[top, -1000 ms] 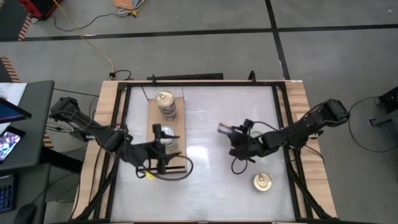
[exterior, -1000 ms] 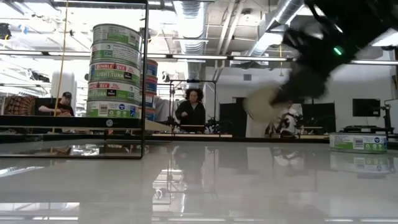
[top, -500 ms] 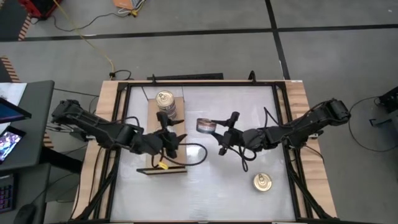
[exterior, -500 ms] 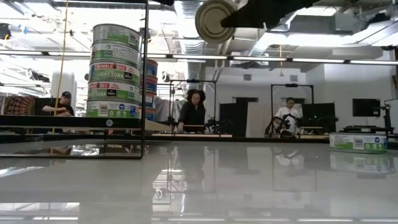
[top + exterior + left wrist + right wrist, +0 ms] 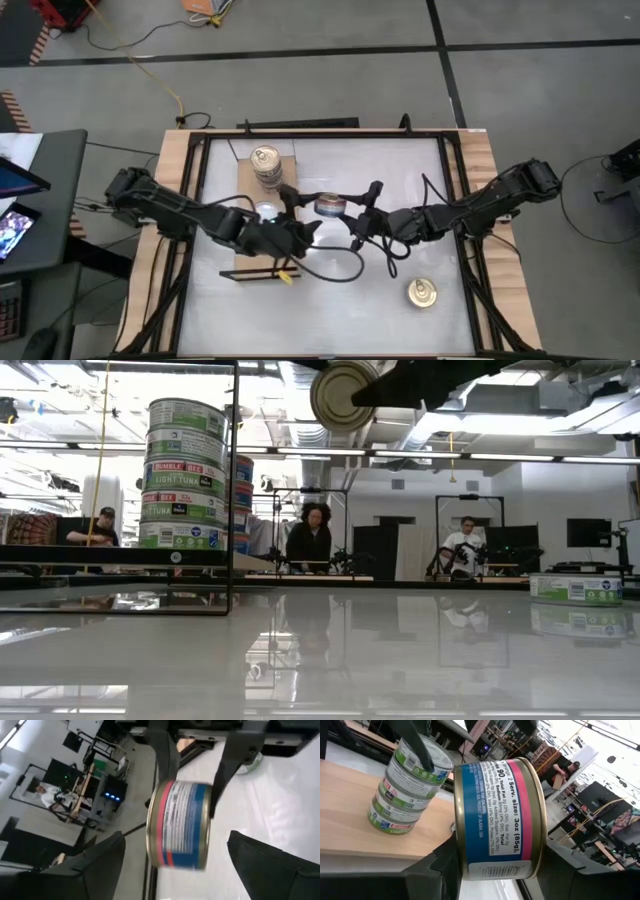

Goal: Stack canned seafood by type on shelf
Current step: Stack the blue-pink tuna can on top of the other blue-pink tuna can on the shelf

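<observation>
My left fingers would now close short of the pink-and-blue tin's near edge (image 5: 318, 206).
A tin with a pink-and-blue label (image 5: 330, 205) hangs above the white table, with my right gripper (image 5: 340, 208) shut on it. My left gripper (image 5: 303, 213) is open beside the shelf's right edge. Its fingers (image 5: 95, 865) stand on either side of that tin without touching it. The shelf (image 5: 248, 195), a tan board at the table's left, carries a gold-topped stack of blue-and-pink-labelled tins (image 5: 265, 165) toward the far end. A silver-topped stack (image 5: 268, 211) stands nearer on it. The low view shows the green stack (image 5: 185, 475) with blue tins (image 5: 243, 500) behind it. My right gripper pinches the tin by its two flat ends (image 5: 151, 827) between its two fingers (image 5: 165, 755). The fingers reach in level from the table's right. The tin is lifted clear, high above the table, turned on its side with one flat end (image 5: 343, 393) facing the near edge.
One loose gold-topped tin (image 5: 422, 293) sits on the table at the near right. Wooden rails (image 5: 175, 200) run along both sides. Bare white tabletop (image 5: 330, 310) lies in the near middle. People sit and stand in the room beyond the far edge.
My right gripper has risen with the tin from near the tabletop and carried it left toward the shelf, turning it onto its side. My left gripper has left the silver-topped stack on the shelf and swung right toward the lifted tin.
</observation>
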`<state>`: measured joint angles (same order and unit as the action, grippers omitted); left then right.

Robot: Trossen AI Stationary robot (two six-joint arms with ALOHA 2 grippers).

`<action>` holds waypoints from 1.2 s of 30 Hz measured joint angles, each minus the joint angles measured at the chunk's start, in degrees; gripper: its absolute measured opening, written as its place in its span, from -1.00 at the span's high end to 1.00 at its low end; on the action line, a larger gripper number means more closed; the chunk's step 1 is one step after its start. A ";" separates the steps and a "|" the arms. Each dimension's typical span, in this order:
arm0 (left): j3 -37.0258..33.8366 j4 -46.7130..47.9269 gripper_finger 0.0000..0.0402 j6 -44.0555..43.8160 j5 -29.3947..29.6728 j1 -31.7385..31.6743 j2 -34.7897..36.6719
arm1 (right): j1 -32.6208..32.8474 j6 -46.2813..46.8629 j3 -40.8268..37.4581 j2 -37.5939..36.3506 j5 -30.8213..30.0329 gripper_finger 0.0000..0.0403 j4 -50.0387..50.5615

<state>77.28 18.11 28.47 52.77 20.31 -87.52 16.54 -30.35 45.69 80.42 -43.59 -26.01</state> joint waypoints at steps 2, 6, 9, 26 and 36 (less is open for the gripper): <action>3.33 3.72 -0.70 -0.40 -0.31 -0.40 -2.06 | 0.33 -0.18 0.00 0.00 0.00 -0.10 0.01; 9.34 9.94 -0.69 -1.55 -1.55 -1.68 -5.64 | 1.26 -1.97 0.00 0.02 0.02 -0.10 0.00; 12.74 14.58 -0.66 -2.59 -3.69 -2.84 -7.61 | 2.06 -3.16 0.00 0.04 0.01 -0.10 -0.16; 15.60 19.92 0.07 -3.40 -9.03 -4.56 -8.97 | 2.77 0.58 0.02 0.09 -0.08 -0.25 -3.52; 15.56 27.92 0.07 -1.21 -5.82 -4.00 -4.61 | 3.44 -0.84 0.10 -0.29 0.10 -0.68 -3.86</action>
<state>92.84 46.03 27.26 46.95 16.31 -92.13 19.98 -31.19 45.79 80.13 -43.49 -29.88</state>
